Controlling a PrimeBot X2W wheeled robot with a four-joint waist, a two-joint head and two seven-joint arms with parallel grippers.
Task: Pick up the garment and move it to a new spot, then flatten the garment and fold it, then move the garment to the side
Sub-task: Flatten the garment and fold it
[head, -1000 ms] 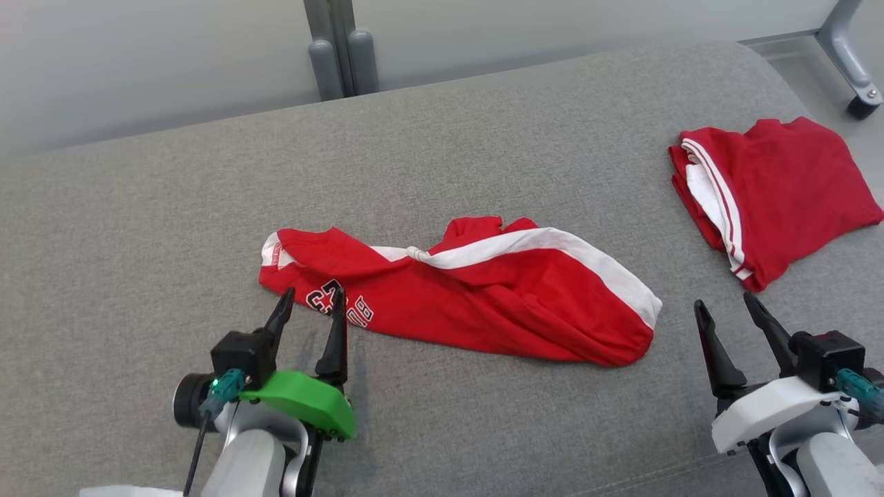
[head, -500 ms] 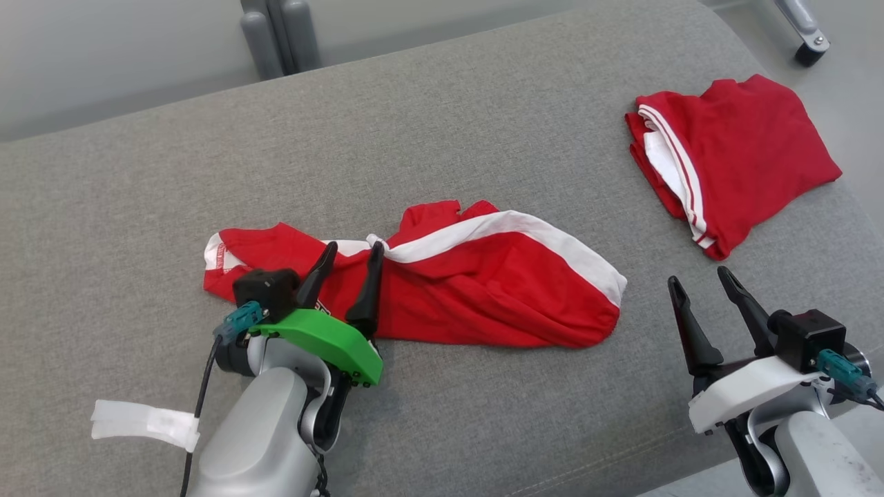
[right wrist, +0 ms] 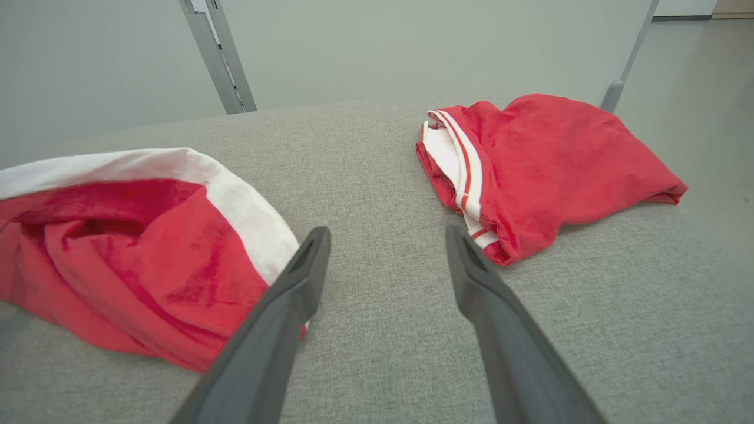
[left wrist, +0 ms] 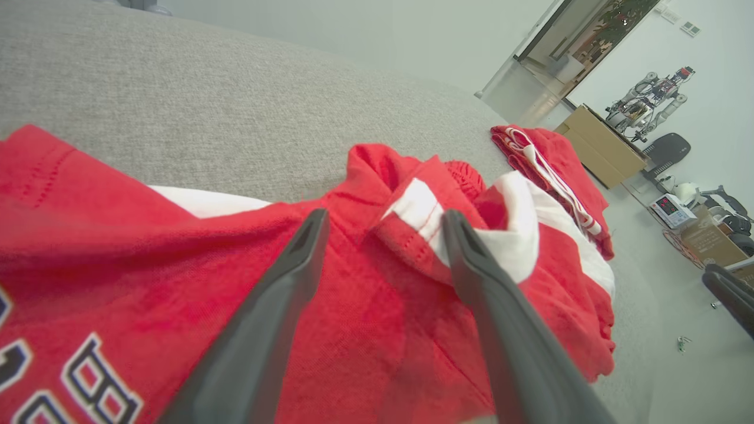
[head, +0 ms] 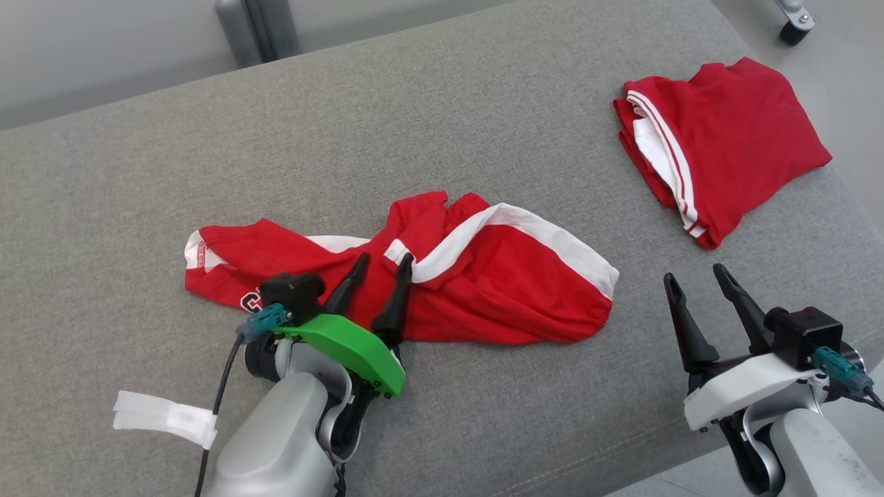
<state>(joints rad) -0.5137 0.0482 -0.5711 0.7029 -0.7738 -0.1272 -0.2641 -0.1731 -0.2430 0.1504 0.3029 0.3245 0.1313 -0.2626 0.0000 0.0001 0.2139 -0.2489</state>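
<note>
My left gripper is to pinch the hem end of its white stripe next, to spread the crumpled red garment (head: 483,290) flat.
A crumpled red garment (head: 483,290) with a white stripe and black-and-white lettering lies across the middle of the grey cushion (head: 428,124). My left gripper (head: 383,262) stands open over its middle, fingers astride a bunched red-and-white fold (left wrist: 421,218) of the garment (left wrist: 147,282). Whether the fingers touch the cloth I cannot tell. My right gripper (head: 696,279) is open above bare cushion, just right of the garment's white-edged end (right wrist: 235,200), holding nothing. In its own view the right gripper (right wrist: 386,235) points at grey fabric.
A second, folded red garment (head: 718,145) with white trim lies at the cushion's far right corner, also seen as the folded garment (right wrist: 542,165). The cushion's front edge runs below my right gripper. Grey frame posts (head: 248,31) stand behind. White tape (head: 166,417) hangs off my left forearm.
My left gripper has advanced from the garment's near lettered edge onto its middle fold, and the cloth there has bunched. The head camera has shifted. The right gripper has stayed put.
</note>
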